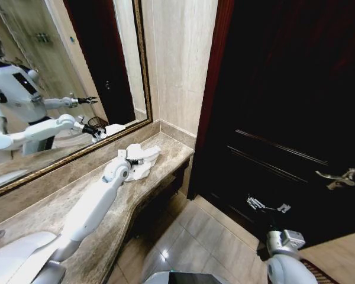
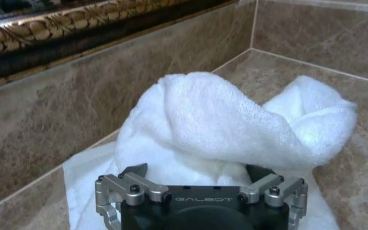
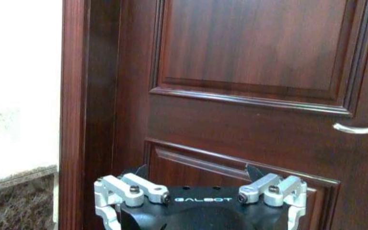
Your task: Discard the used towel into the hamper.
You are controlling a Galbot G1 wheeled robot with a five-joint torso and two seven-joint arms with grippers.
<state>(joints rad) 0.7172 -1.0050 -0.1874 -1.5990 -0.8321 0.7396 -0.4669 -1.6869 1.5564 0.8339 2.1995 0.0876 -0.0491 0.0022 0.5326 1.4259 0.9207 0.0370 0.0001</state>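
Note:
The outer edge of the white towel lies flat on the marble counter, so my left gripper should next pinch the towel by its raised, bunched fold (image 1: 143, 157).
The used towel (image 1: 145, 160) is a crumpled white heap on the brown marble counter (image 1: 47, 210), close to its far corner by the wall. My left arm reaches along the counter and my left gripper (image 1: 135, 161) is at the towel. In the left wrist view the towel (image 2: 222, 124) bulges up between the spread fingers of the left gripper (image 2: 198, 170), which is open. My right gripper (image 1: 266, 206) hangs low in front of the dark door; it is open and holds nothing (image 3: 197, 170). The hamper is only partly in view.
A gold-framed mirror (image 1: 59, 71) runs along the wall behind the counter. A dark wooden door (image 1: 284, 89) with a metal lever handle (image 1: 340, 176) stands on the right. A white sink (image 1: 12, 254) sits at the counter's near end. Tiled floor (image 1: 195, 236) lies below.

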